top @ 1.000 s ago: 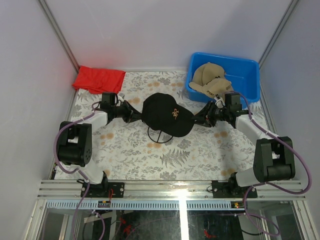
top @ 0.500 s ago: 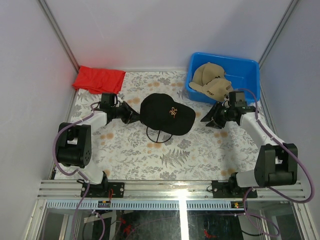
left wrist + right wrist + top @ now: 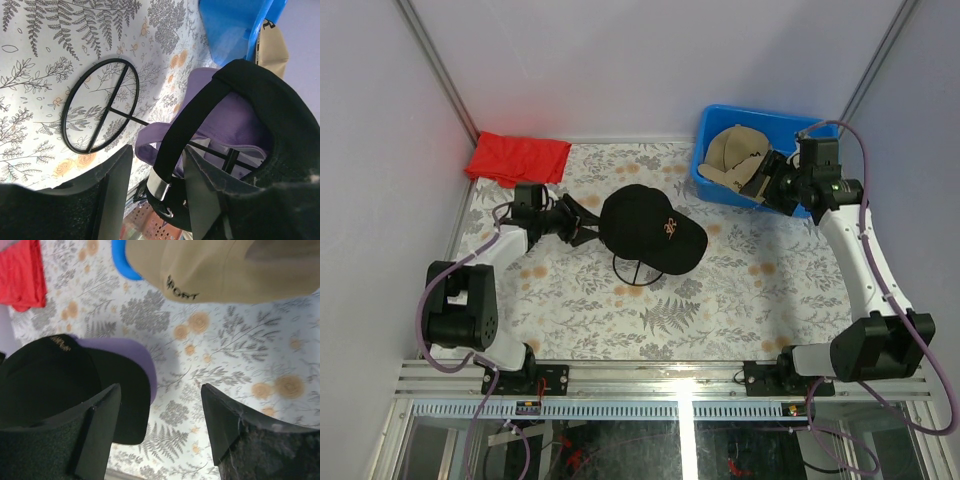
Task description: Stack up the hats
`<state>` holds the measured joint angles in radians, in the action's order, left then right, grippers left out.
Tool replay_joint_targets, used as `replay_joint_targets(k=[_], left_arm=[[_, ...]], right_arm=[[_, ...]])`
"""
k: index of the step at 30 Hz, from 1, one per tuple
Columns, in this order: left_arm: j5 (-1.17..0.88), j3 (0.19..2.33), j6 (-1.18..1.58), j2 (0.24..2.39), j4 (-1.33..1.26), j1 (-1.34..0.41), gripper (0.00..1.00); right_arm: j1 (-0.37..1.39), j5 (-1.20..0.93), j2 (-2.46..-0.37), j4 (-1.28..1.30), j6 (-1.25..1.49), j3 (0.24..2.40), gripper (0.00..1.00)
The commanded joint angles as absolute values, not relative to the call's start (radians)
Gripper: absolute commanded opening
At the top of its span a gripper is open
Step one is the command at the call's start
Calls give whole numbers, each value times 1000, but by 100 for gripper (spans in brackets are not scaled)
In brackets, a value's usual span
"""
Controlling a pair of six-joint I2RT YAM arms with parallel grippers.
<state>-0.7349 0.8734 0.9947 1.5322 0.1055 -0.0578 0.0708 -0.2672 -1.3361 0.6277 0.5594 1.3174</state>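
I next need to grab the tan cap marked SPORT by its top [image 3: 738, 150] [image 3: 212, 271] with my right gripper and leave the cap's rim free, so I can hand over the cap and stack it.
The black cap [image 3: 650, 226] sits on the wire stand [image 3: 634, 270] at the table's middle. The lavender cap [image 3: 225, 120] lies under it, and its brim edge shows in the right wrist view [image 3: 135, 352]. My left gripper [image 3: 584, 220] is open at the black cap's back. The cap's black strap [image 3: 197, 110] runs between the fingers [image 3: 117, 175] with gaps on both sides. Two tan caps [image 3: 740, 160] lie in the blue bin [image 3: 815, 150]. My right gripper [image 3: 757, 180] is open and empty, raised over the middle of the bin's near edge, above a tan cap marked SPORT [image 3: 225, 270].
A flat red cloth [image 3: 518, 158] lies at the back left and shows in the right wrist view [image 3: 20, 272]. The stand's round wire base [image 3: 102, 105] rests on the floral table cover. The bin stands at the back right against the enclosure walls.
My right gripper has left the black cap's brim, risen and swung back right to the bin. My left gripper has stayed at the cap's back and drawn slightly left.
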Motion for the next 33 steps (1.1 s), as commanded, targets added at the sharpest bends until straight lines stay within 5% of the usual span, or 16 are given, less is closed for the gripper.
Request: replay_joint_targets(k=[1,10,23,26,30,33], left_arm=[[-727,915,1039,1498,69,-51,46],[-697,916,1073,1471,59,-47,53],[-660,1003,1101,1463,85,-33,58],[-646,1001,1104,1449,94,-19,59],[-630,1001,1107,1423,109,4,59],[-617,1019,1106,1399,128,14,59]], right_arm=[[70,-97,-1391,676,508,1428,74],[71,114,-1554,707,421,1612,81],[70,143,-1836,740,367,1832,82],[71,145,-1861,732,363,1832,70],[70,159,-1865,726,351,1824,22],[71,181,-1819,717,322,1818,1]])
